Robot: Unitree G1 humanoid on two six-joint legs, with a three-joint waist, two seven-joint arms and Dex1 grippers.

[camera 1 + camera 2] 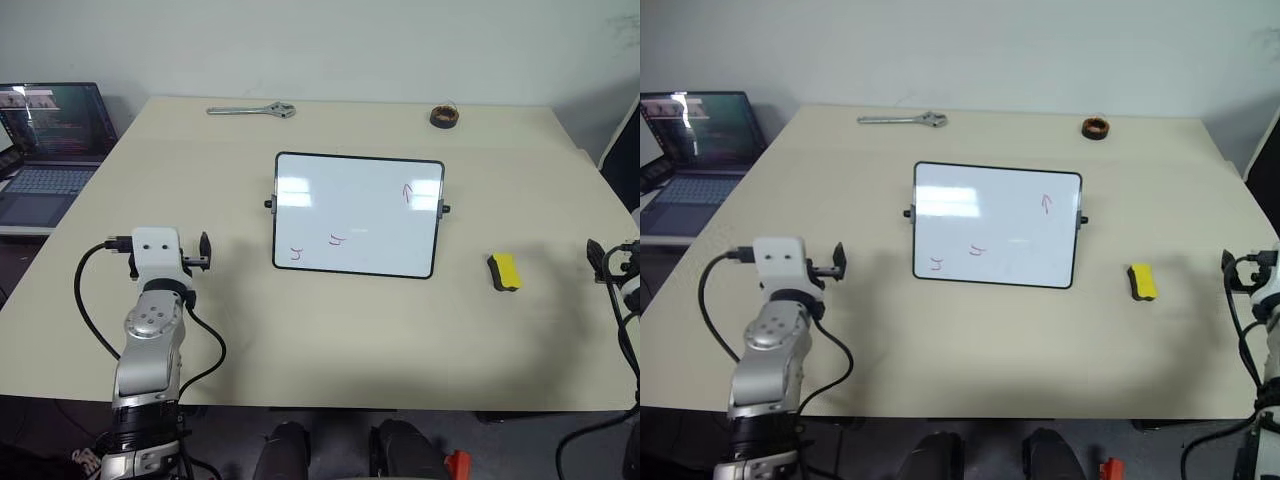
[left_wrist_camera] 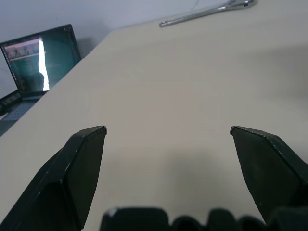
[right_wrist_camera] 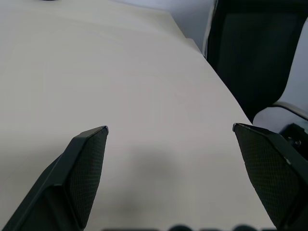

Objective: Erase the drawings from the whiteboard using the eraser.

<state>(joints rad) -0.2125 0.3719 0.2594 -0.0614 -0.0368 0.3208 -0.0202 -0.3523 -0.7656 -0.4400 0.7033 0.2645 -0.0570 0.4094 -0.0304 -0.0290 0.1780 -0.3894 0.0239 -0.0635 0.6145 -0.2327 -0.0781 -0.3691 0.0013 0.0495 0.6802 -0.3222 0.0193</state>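
My right gripper is going to reach the eraser and grab its yellow body, so the eraser's black pad stays free to wipe the whiteboard.
The whiteboard lies in the middle of the table, white with a thin black frame. Three small red drawings sit on it: one near its right edge and two near its front left. To the right of the board, apart from it, the yellow and black eraser rests on the table. My left gripper hovers open over the table left of the board, with nothing between its fingers. My right gripper stands open and empty at the table's right edge, right of the eraser.
A metal wrench and a dark tape roll lie at the table's far side. An open laptop sits on a lower surface beyond the left edge. A black chair stands past the table's right edge.
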